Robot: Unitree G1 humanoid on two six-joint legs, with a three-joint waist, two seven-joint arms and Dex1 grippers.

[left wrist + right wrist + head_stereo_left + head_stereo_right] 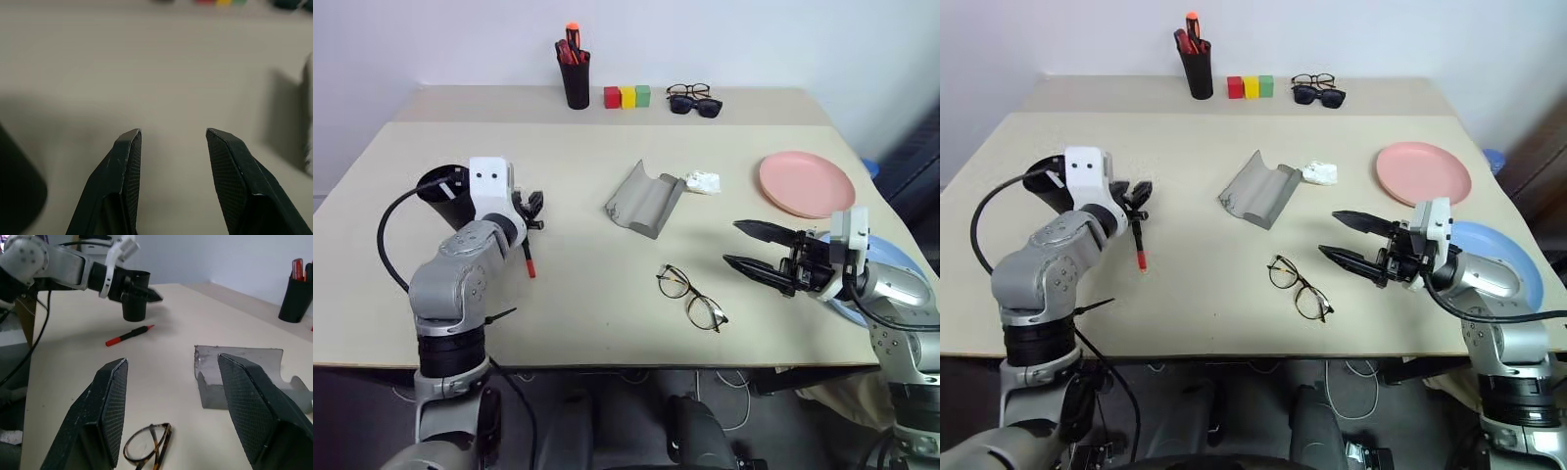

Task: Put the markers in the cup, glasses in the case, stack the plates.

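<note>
The left gripper will drop the red marker into the black cup (443, 189), so next it will grab the marker by its body below the red cap (527, 253).
A red marker (527, 257) lies on the table just in front of my left gripper (536, 211), which is open and holds nothing; its fingers (128, 161) show bare tabletop between them. The black cup (443, 189) stands right behind and left of that hand. The dark-rimmed glasses (691, 297) lie folded at the front centre. Behind them the grey case (646, 199) lies open. My right gripper (732, 243) hovers open to the right of the glasses, pointing left. The pink plate (806, 183) sits at the right. The blue plate (1503, 257) lies partly under my right arm.
At the back edge stand a black pen holder (575, 73) with red and orange markers, three coloured blocks (627, 96) and black sunglasses (695, 103). A small crumpled white cloth (703, 182) lies next to the case.
</note>
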